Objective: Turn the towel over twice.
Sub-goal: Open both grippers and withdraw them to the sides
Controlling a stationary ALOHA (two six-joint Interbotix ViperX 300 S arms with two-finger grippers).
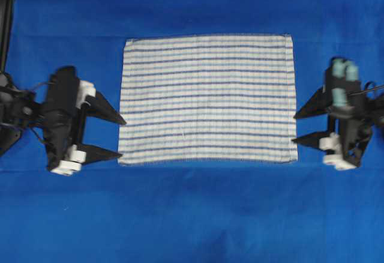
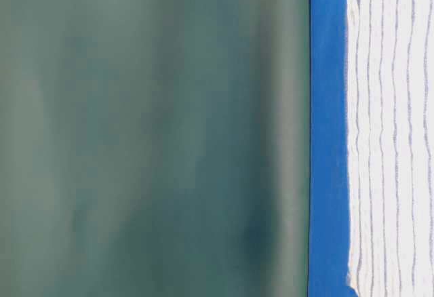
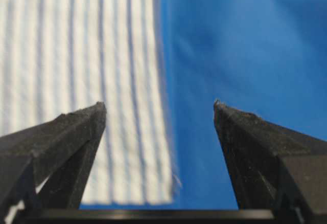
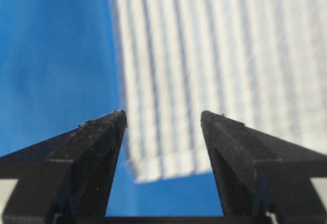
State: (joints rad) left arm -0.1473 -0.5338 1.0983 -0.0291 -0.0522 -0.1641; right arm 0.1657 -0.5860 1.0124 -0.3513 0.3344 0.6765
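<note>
The striped cloth (image 1: 207, 98) is flat on the blue sheet, so my right gripper will next grab its free hem corner (image 1: 292, 157) to turn the cloth over.
The towel (image 1: 207, 99), white with thin dark-blue and light-blue stripes, lies flat on the blue sheet (image 1: 192, 215) in the middle of the overhead view; it also shows as the towel (image 2: 390, 134) at table level. My left gripper (image 1: 123, 137) stands open just off the towel's left edge near its front corner, nothing between the fingers. In the left wrist view the towel (image 3: 87, 70) lies beyond the open left gripper (image 3: 159, 106). My right gripper (image 1: 294, 128) is open at the towel's right edge, empty. The right wrist view has the towel (image 4: 219, 65) ahead of the open right gripper (image 4: 163, 114).
The plain blue sheet (image 3: 245, 45) covers the whole table around the towel. A dark upright bar (image 1: 6, 23) stands at the far left back. A blurred green-grey wall (image 2: 149, 134) lies behind the table edge.
</note>
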